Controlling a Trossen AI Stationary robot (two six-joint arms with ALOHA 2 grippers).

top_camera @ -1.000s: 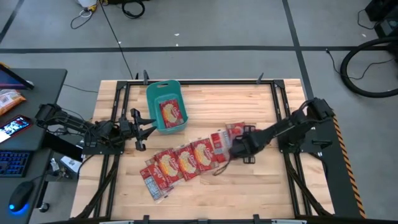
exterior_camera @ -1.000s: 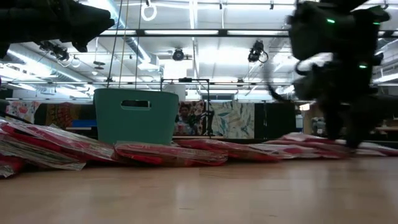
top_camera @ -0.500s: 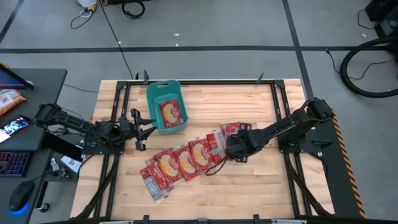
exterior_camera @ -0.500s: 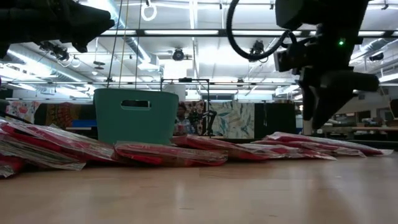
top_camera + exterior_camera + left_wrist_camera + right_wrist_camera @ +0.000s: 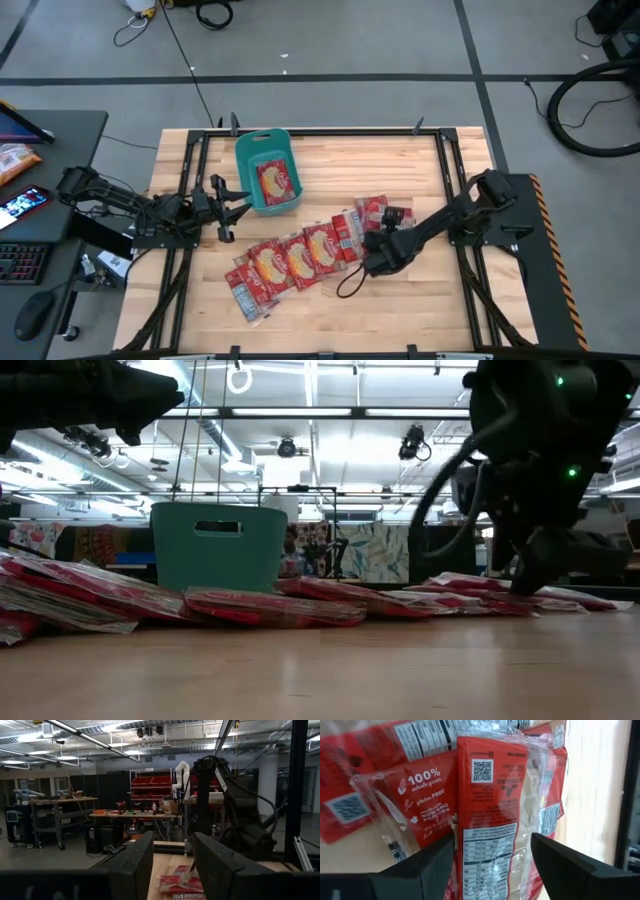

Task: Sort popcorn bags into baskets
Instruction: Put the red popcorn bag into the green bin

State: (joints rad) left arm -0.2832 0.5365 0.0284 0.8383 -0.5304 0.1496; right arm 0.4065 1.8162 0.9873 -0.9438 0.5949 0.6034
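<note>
This popcorn bag goes into the basket; my right gripper should next grip its end (image 5: 487, 879) opposite the QR code.
Several red popcorn bags (image 5: 300, 258) lie overlapping in a slanting row across the table's middle and show in the low view (image 5: 270, 605). One more bag (image 5: 277, 182) lies inside the teal basket (image 5: 250, 165), which stands toward the far left (image 5: 218, 545). My right gripper (image 5: 376, 258) is open, low over the row's right end (image 5: 535, 575). In the right wrist view its gripper (image 5: 492, 870) has a finger on either side of one bag (image 5: 492, 815). My left gripper (image 5: 233, 207) waits open at the left edge, near the basket (image 5: 172, 865). My right gripper comes at the row's right-end bag (image 5: 490, 835) slanting from above and the table's near side, one open finger (image 5: 432, 865) along each long edge. The bag lies flat on its neighbours. Whether the fingers touch it, I cannot tell.
Bare wood (image 5: 420, 165) lies right of the basket and along the near edge (image 5: 400, 310). Black frame rails (image 5: 455, 180) border the table. A dark cable loop (image 5: 350, 285) hangs beside the right gripper. A desk with a keyboard and phone (image 5: 25, 210) stands left of the table.
My right gripper rose off the bags at the row's right end, shifted toward the table's near edge, then came down again over the bags there. It stayed open throughout.
</note>
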